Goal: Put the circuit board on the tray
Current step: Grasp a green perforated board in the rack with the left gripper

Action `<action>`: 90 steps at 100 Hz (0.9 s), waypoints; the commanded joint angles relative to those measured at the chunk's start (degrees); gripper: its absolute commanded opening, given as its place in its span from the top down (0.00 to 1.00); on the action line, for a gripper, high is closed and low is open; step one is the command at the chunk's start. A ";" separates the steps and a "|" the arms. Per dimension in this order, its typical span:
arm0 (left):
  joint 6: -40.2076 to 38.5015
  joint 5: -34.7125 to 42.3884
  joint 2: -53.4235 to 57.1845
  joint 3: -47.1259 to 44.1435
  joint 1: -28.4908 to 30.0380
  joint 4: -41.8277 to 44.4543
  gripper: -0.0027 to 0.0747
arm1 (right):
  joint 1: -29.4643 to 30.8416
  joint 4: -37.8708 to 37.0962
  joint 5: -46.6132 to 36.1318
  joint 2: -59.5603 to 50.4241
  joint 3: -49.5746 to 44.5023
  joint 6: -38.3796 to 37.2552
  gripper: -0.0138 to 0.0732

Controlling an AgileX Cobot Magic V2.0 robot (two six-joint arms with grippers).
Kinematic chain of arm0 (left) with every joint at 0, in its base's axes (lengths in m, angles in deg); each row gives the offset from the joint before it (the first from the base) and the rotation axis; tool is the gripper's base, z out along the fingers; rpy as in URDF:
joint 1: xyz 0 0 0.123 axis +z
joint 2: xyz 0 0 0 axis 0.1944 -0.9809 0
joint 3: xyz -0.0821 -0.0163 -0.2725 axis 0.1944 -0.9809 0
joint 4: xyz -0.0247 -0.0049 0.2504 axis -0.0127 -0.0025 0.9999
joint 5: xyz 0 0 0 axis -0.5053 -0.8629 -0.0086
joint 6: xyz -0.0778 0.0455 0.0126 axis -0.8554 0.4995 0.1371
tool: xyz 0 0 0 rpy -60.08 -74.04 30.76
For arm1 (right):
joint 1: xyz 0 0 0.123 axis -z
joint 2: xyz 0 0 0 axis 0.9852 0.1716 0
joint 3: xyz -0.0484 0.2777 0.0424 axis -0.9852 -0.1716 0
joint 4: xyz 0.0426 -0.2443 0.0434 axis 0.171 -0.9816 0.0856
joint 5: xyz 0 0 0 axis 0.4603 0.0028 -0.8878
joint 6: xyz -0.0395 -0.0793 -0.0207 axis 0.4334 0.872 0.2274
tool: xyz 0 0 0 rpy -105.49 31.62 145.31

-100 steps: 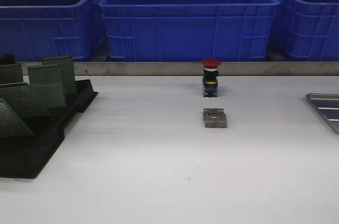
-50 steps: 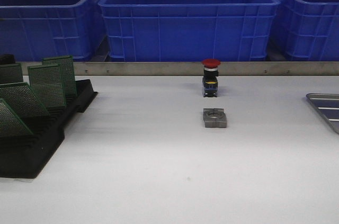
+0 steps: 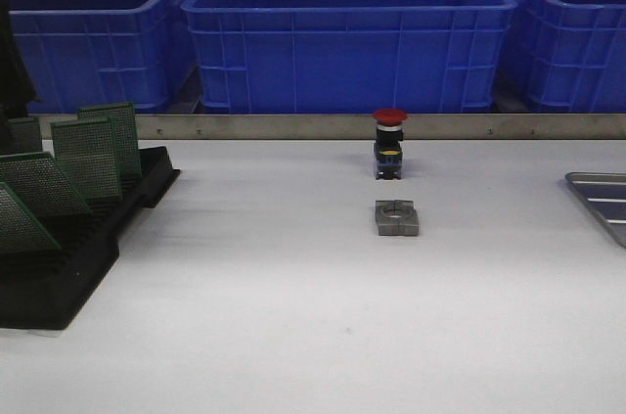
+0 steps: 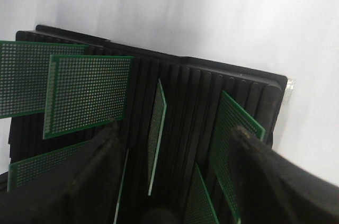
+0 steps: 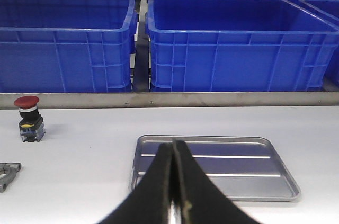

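Note:
I need to lower my left gripper before I close it on the circuit board, because the gripper is above the circuit board's top edge.
Several green perforated circuit boards (image 3: 88, 155) lean in the slots of a black rack (image 3: 68, 267) at the table's left. My left gripper (image 4: 175, 127) hangs open above the rack, and one board (image 4: 156, 128) stands edge-on between its fingers (image 4: 103, 152) without touching them. In the front view only a dark part of the left arm (image 3: 12, 71) shows at the left edge. The silvery tray (image 5: 238, 166) lies empty on the table's right side (image 3: 602, 201). My right gripper (image 5: 174, 143) is shut on nothing, just in front of the tray.
A red-capped push button (image 3: 389, 145) and a grey metal block with a round hole (image 3: 396, 218) stand mid-table. Big blue bins (image 3: 347, 37) line the back behind a metal rail. More boards (image 4: 85, 94) flank the left gripper in the rack.
The left arm has come into the front view at the far left edge, above the rack. Nothing on the table has moved.

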 commanded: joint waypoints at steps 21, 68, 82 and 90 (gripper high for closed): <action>0.03 5.24 -3.89 1.82 -0.29 1.61 0.42 | 0.22 -0.45 -4.70 -1.40 0.76 0.27 0.91; 0.03 5.58 -4.39 1.82 -0.29 1.71 0.96 | 0.22 -0.45 -4.70 -1.40 0.76 0.27 0.91; 0.03 5.58 -4.39 1.82 -0.29 1.71 0.99 | 0.22 -0.45 -4.70 -1.40 0.76 0.27 0.91; 0.03 5.31 -4.39 1.92 -0.29 1.71 0.99 | 0.22 -0.45 -4.70 -1.40 0.76 0.27 0.91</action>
